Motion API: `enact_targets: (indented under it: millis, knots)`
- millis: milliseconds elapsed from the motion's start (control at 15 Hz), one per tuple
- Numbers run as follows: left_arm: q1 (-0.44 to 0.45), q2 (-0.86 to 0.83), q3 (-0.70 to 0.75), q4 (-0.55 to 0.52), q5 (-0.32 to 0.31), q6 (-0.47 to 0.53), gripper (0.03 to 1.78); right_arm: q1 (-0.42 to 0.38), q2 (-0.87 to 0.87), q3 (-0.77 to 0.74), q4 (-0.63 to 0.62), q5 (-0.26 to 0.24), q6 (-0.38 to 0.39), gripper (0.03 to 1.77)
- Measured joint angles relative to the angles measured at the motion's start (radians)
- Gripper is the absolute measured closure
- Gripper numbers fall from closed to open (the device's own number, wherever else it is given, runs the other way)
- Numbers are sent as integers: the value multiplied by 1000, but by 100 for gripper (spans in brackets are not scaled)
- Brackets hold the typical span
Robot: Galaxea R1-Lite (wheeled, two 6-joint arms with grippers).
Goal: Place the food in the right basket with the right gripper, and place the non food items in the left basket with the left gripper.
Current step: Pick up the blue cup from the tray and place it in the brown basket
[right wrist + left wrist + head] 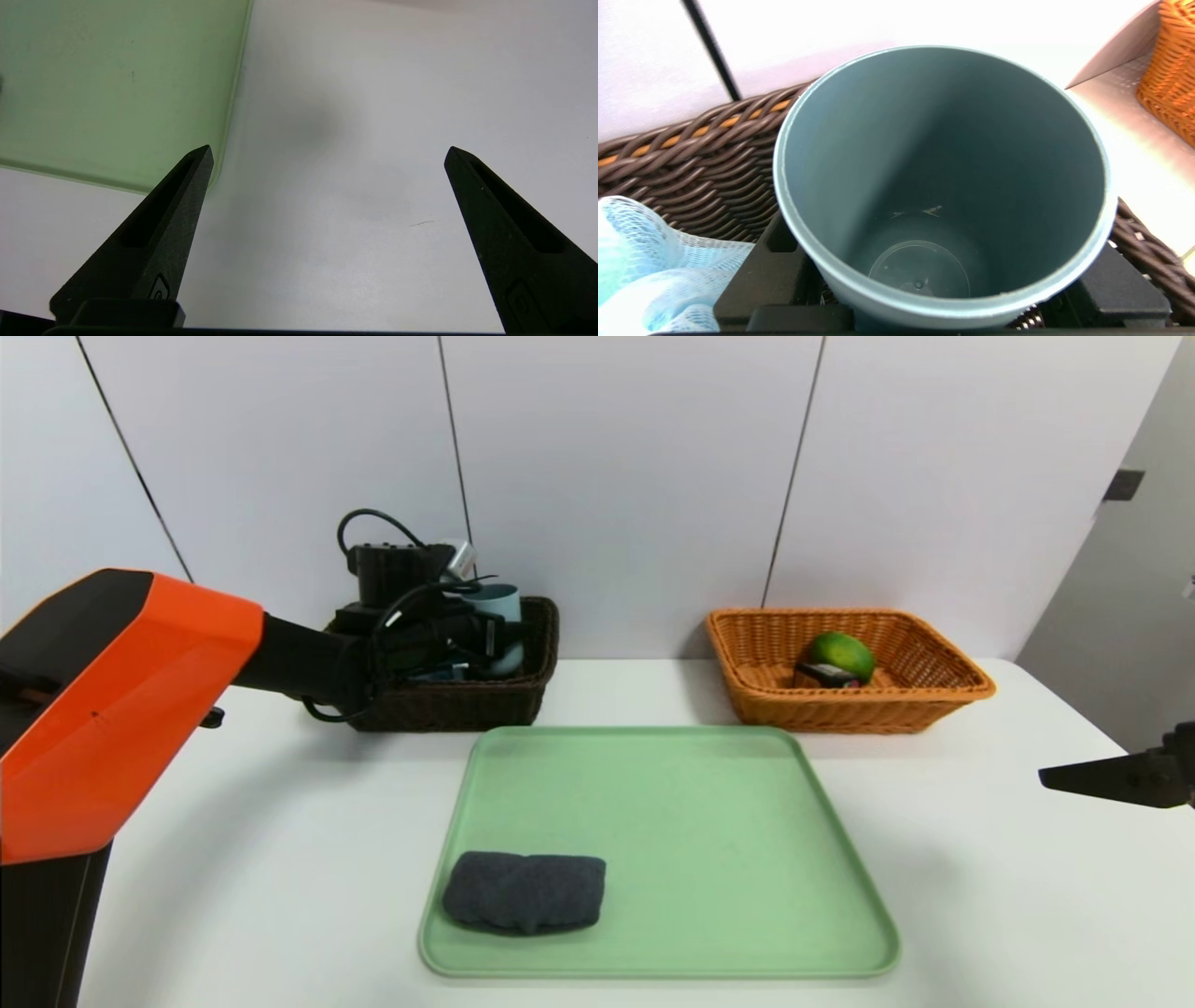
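I should open my left gripper, because the lower part of the teal cup is inside the brown basket's rim and the cup would rest in the basket.
My left gripper [485, 635] reaches into the dark brown left basket [467, 705] and is shut on the teal-blue cup [896, 140], which stands upright between its fingers [756, 270]. The cup's rim [495, 602] shows above the basket. A light-blue mesh bath puff [654, 261] lies in that basket beside the cup. The folded dark grey towel [525, 891] lies on the green tray [747, 896], near its front left corner. The green fruit [842, 655] and the small black box [826, 676] sit in the orange right basket [934, 695]. My right gripper [327, 151] hovers open over the bare table to the right of the tray.
The white table [980, 896] carries both baskets at the back, against a white panelled wall [635, 476]. The tray's edge [224, 140] passes close to one right finger. The orange basket's corner [1171, 70] shows in the left wrist view.
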Motion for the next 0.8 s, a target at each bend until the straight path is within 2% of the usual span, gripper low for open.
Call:
enact_targets:
  millis: [133,400,800]
  knots:
    - [5,7,2,0,1,0,64,0,-1,0,0,0,0,9]
    - [9,25,1,-2,2,-6,41,0,-8,0,1,1,0,9]
    - [11,-26,-2,14,14,-7,25,0,-11,3,1,3,1,9]
